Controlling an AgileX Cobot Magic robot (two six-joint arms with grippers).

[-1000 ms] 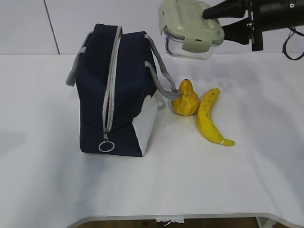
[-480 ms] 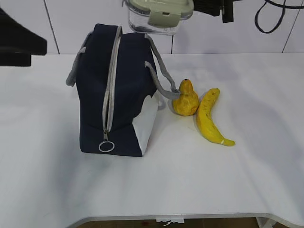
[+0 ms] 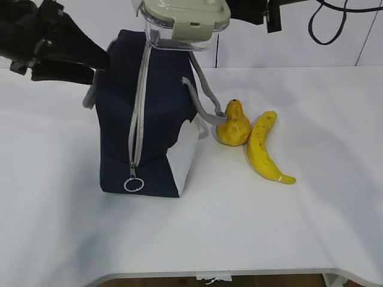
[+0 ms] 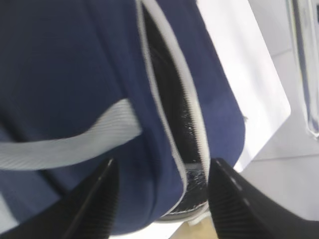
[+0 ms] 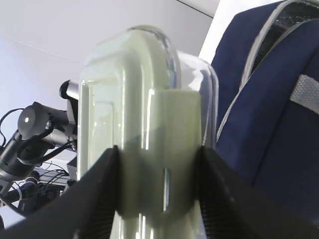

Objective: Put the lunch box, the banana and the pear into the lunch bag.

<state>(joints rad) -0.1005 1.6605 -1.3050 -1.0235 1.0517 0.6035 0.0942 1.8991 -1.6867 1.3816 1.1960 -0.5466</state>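
Observation:
The robot's left gripper needs to grab the navy fabric of the bag beside the parted zipper (image 4: 182, 99) next, where a loose edge of cloth stands up.
The navy lunch bag (image 3: 158, 113) stands on the white table, its grey zipper parted along the top. My right gripper (image 3: 234, 8) is shut on the lunch box (image 3: 182, 24), a clear container with a sage-green lid, and holds it just above the bag's top. In the right wrist view the fingers (image 5: 94, 199) clamp the lunch box (image 5: 149, 99) beside the bag (image 5: 269, 114). My left gripper (image 3: 103, 60) is open at the bag's upper left. In the left wrist view it (image 4: 162, 196) straddles the bag's fabric (image 4: 75, 74) beside the open zipper. The pear (image 3: 233, 124) and the banana (image 3: 263, 149) lie right of the bag.
A grey strap handle (image 3: 200, 95) hangs down toward the pear. The zipper's ring pull (image 3: 133, 183) hangs low on the bag's near end. The table's front edge (image 3: 239, 274) runs along the bottom.
My right gripper has carried the lunch box left and up to just over the bag's top. My left arm has come in from the left to the bag's upper edge.

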